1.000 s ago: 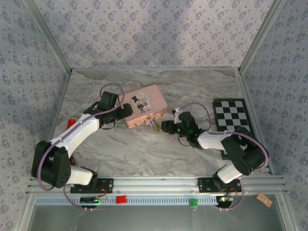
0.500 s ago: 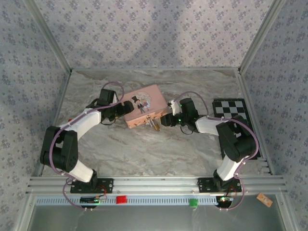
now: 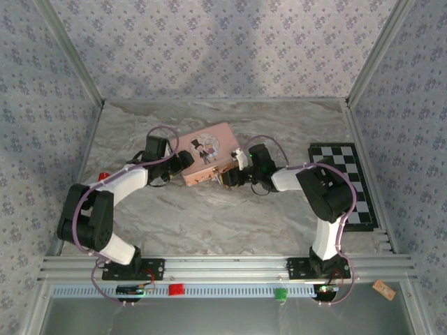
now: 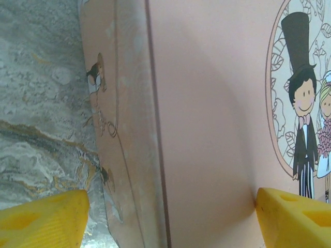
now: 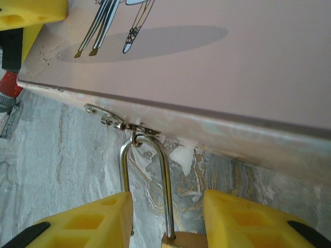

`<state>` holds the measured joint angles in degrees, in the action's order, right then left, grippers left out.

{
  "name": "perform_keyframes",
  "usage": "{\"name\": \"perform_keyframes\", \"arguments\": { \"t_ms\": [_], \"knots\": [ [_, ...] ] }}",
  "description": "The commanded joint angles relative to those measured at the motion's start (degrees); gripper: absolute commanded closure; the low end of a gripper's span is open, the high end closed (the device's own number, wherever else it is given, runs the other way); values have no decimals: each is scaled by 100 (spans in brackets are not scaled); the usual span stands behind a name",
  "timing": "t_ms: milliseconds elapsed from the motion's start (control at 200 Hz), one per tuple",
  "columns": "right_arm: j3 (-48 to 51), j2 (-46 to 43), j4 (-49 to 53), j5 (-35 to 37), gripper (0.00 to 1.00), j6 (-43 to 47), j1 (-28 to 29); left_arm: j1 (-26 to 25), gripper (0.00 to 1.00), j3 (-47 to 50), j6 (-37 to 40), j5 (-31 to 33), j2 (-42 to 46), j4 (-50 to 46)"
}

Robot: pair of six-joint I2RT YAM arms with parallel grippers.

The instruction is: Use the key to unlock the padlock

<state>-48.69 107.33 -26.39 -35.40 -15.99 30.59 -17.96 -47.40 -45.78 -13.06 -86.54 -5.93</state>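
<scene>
The padlock should next be grabbed by my right gripper where the shackle meets the lock body. The shackle's curve then stays free to slip out of the hasp.
The small brass padlock hangs by its silvery shackle from the hasp on the front wall of the pink cartoon-printed tin. In the top view the padlock is just in front of the tin. My right gripper is open and straddles the shackle and the top of the lock body. The left leg of the shackle runs behind one yellow finger. My left gripper is open around the tin's left end, one finger beside the side wall and one over the lid. The key is out of view.
A checkerboard mat lies at the right, under the right arm's elbow. A small red thing sits beside the left forearm. Patterned walls and metal posts close in the marble table on three sides.
My right gripper has shifted slightly left to the padlock at the tin's front. My left gripper has stayed at the tin's left end, its jaws a little narrower.
</scene>
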Motion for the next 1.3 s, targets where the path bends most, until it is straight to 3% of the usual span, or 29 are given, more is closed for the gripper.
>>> {"name": "perform_keyframes", "arguments": {
  "t_ms": [0,235,815,1129,1294],
  "knots": [
    [12,103,-609,-75,61,-206,-8,-68,18,228,-334,207,172,-57],
    [-75,217,-516,-174,69,-159,-9,-77,17,266,-402,190,113,-26],
    [-233,429,-446,-301,71,-97,157,-126,17,172,-450,143,-19,-13],
    [-169,350,-585,-214,88,-300,173,-156,17,182,-467,237,-51,-57],
    [-113,177,-500,187,92,-513,349,-195,17,234,-509,339,-47,-45]
  ]
}}
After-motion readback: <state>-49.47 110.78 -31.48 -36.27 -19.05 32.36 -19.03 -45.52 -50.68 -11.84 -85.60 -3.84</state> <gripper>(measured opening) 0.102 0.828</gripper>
